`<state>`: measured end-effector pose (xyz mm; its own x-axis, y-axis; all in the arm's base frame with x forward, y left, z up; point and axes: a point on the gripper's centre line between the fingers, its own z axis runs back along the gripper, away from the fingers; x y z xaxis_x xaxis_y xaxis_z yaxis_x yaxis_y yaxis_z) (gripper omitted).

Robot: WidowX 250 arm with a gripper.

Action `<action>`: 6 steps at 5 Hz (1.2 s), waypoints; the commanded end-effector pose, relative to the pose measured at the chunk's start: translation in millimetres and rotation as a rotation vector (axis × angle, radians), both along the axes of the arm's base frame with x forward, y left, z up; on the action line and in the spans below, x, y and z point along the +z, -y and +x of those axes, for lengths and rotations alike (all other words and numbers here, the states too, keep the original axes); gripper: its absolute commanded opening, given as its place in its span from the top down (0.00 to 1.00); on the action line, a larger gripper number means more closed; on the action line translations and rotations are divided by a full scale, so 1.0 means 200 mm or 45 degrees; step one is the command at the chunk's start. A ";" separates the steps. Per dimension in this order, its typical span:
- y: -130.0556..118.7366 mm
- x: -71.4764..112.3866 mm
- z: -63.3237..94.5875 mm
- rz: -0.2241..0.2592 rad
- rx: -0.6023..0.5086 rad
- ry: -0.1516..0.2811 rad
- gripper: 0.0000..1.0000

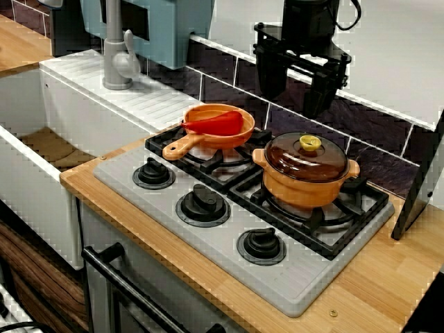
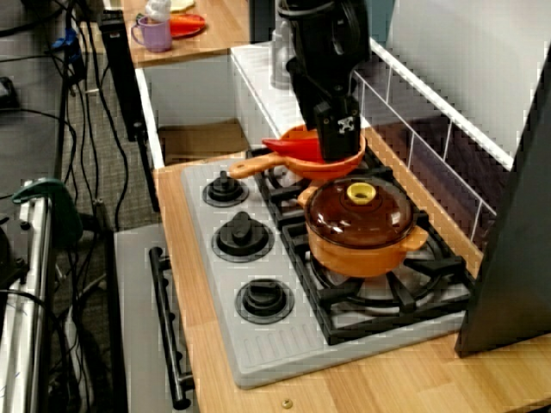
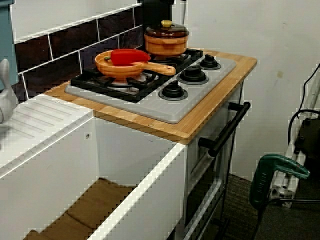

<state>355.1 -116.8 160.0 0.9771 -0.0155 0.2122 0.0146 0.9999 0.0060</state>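
Observation:
My gripper will grab the brown lid by its yellow knob (image 1: 310,143) next. Then it can take the lid off the orange pot (image 1: 305,186).
My black gripper (image 1: 298,89) hangs open above the back of the stove, close to the dark tiled wall, with nothing between its fingers. Below it and to the left, an orange pan (image 1: 223,141) rests on the rear-left burner with a red toy piece (image 1: 216,123) lying in it. On the right burner stands an orange pot (image 1: 305,186) under a brown lid with a yellow knob (image 1: 310,143). In the view from the right side, one finger (image 2: 345,131) hangs just over the pan (image 2: 336,163), behind the pot (image 2: 357,245). From the sink side, the pan (image 3: 122,66) and pot (image 3: 166,46) show.
The grey stove panel (image 1: 298,277) carries three black knobs along its front. A grey faucet (image 1: 118,59) and a white sink (image 1: 41,118) lie to the left. A dark slanted panel (image 1: 422,184) leans at the right. A purple mug (image 2: 153,33) stands on a far counter.

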 end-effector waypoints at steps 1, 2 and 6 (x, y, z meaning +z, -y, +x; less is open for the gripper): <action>0.13 0.03 0.07 -0.011 -0.160 0.053 0.00; 0.13 -0.03 0.09 0.021 -0.170 0.069 0.00; 0.08 -0.10 0.15 0.013 -0.336 0.012 0.00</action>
<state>383.8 -134.3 125.1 0.9454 -0.2663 0.1879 0.2681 0.9632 0.0158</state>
